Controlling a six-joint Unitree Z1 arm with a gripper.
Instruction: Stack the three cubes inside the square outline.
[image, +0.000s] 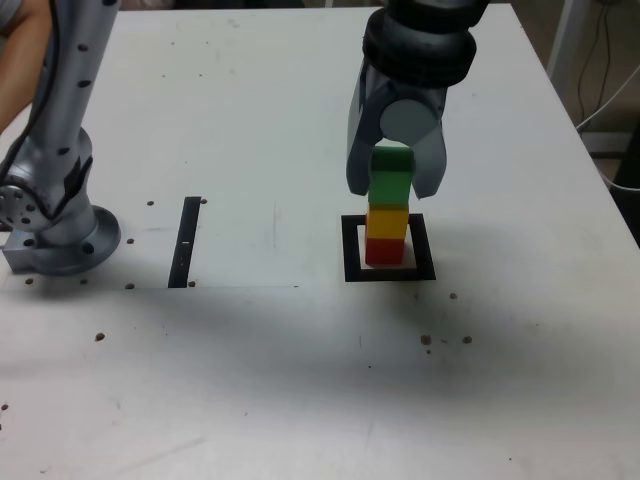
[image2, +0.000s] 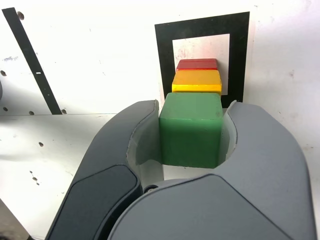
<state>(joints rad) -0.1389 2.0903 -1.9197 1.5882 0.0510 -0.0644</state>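
It's too early for my gripper to open. The green cube's lower edge is still slightly above the top of the yellow cube, so the green cube needs to be lowered onto it first.
A red cube (image: 385, 250) stands on the white centre of the square outline (image: 350, 252), with a yellow cube (image: 387, 221) on top of it. The green cube (image: 390, 186) is held slightly above the yellow one, lined up over the upright column. My gripper (image: 392, 176) comes down from above, its two fingers shut against the green cube's sides. The wrist view shows the green cube (image2: 191, 131) between my gripper's (image2: 192, 114) jaws, with the yellow cube (image2: 197, 81), the red cube (image2: 197, 64) and the square outline (image2: 163, 60) beyond it.
A thin black strip (image: 185, 242) lies on the white table toward the exterior view's left, and also shows in the wrist view (image2: 32, 60). The arm's base (image: 55, 225) stands at the far left. A person's arm (image: 15, 60) shows at the top left corner.
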